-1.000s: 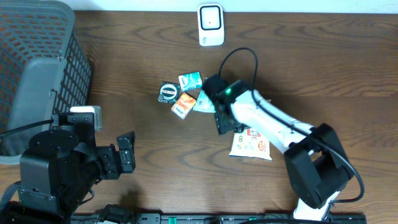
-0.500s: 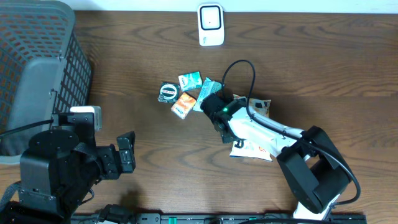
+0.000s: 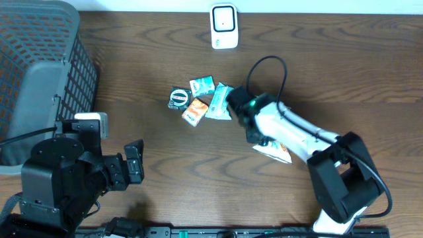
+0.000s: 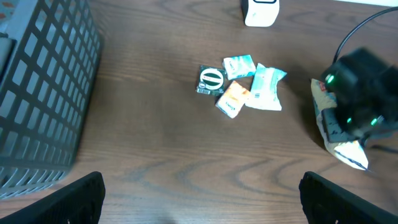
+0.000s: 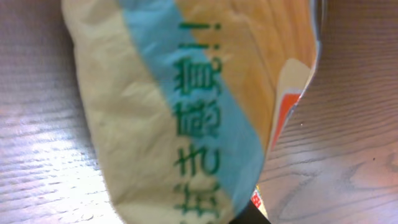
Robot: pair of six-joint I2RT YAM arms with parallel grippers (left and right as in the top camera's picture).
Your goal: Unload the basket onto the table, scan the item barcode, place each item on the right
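Note:
The cream-colored bag's wide side tilts up above the tabletop, so it is too early for my right gripper to release the bag; I should raise the gripper about 5 cm and move it about 4 cm outward first.
A cream pack of wipes [image 5: 186,93] with a blue stripe and green lettering fills the right wrist view, pressed close to the camera. My right gripper [image 3: 255,129] is shut on this pack of wipes, whose loose end [image 3: 276,151] trails toward the near right. In the left wrist view the pack of wipes [image 4: 343,148] hangs under the right arm's black head [image 4: 364,87]. The white barcode scanner [image 3: 224,26] stands at the table's far edge. My left gripper [image 3: 135,162] is open at the near left, its fingers [image 4: 81,198] wide apart over bare wood.
Several small packets [image 3: 198,100] lie in a cluster left of the right gripper, among them a teal pouch [image 3: 219,102]. A dark mesh basket [image 3: 39,73] occupies the far left. The right arm's black cable [image 3: 268,66] loops above the gripper.
My right gripper has closed on the pack of wipes and tipped it up at the table, so it now looks narrower and folded. The left arm has not moved.

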